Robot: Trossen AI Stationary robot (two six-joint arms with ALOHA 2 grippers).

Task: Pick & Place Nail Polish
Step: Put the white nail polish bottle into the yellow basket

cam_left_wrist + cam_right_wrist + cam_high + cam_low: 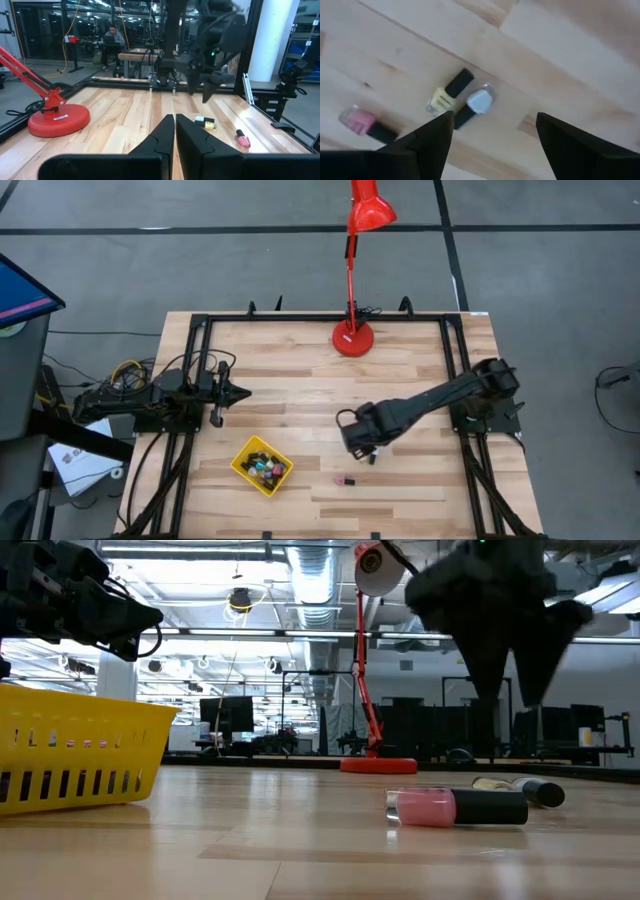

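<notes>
The nail polish is white and needs to be picked up and placed into the yellow tray, so my right gripper should grab it by its white body next.
Three nail polish bottles lie on their sides on the wooden table: a pink one with a black cap, a pale yellow one and a white one, the last two side by side. My right gripper hangs open above them, pointing down, touching nothing. Several more bottles lie in the yellow tray. My left gripper rests shut and level at the table's left, holding nothing.
A red desk lamp stands on its round base at the far middle of the table. The black frame rails run along the table's sides. The yellow tray sits at the near left; bare wood lies between it and the loose bottles.
</notes>
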